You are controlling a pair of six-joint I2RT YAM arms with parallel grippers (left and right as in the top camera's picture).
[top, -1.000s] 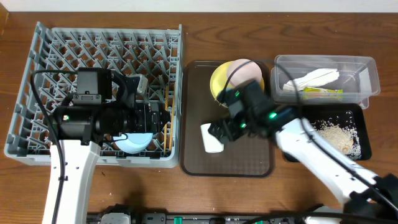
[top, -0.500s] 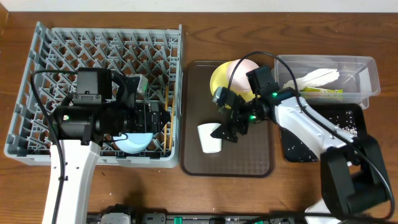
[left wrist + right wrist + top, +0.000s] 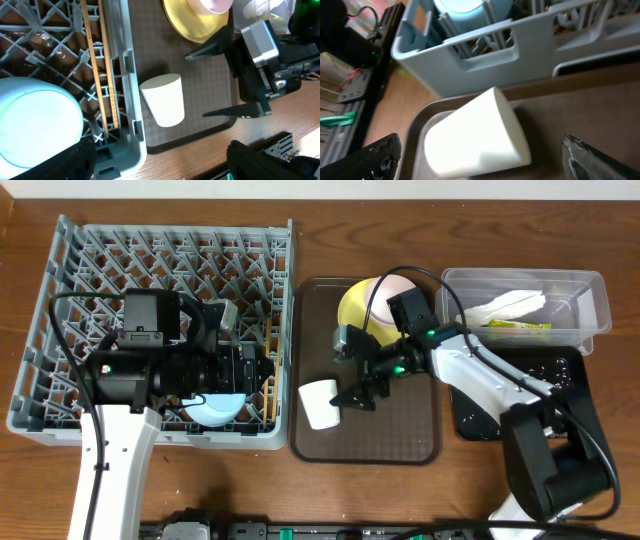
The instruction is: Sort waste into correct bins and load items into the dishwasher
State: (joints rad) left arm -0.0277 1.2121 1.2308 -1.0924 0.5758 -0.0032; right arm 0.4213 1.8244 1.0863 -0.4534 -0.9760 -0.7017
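I will grab the small white cup by its open rim [image 3: 318, 385] [image 3: 513, 126] with my right gripper next. Its base then stays free for handover and dishwasher loading.
The small white cup [image 3: 320, 402] lies on its side at the left edge of the brown tray [image 3: 400, 435]. My right gripper [image 3: 345, 378] is open just to its right, its fingers pointing towards the cup [image 3: 475, 135] without touching it. The yellow plate [image 3: 352, 308] with the pinkish bowl [image 3: 400, 288] on it sits at the tray's back. My left gripper [image 3: 160, 165] hangs open over the front right corner of the dishwasher rack [image 3: 100, 270]. The light blue bowl [image 3: 222, 408] and two chopsticks [image 3: 102, 75] are in the rack. The white wrapper [image 3: 505, 305] and the packet [image 3: 520, 328] lie in the clear tub [image 3: 590, 290].
The black tray [image 3: 570, 375] sits in front of the clear tub, partly covered by my right arm. The rack's grey side wall [image 3: 485, 45] stands close to the left of the cup. Bare wooden table [image 3: 250, 485] runs along the front.
My right gripper has swung left across the brown tray and opened a little wider. The cup has shifted left to the tray's edge. The left arm has not moved.
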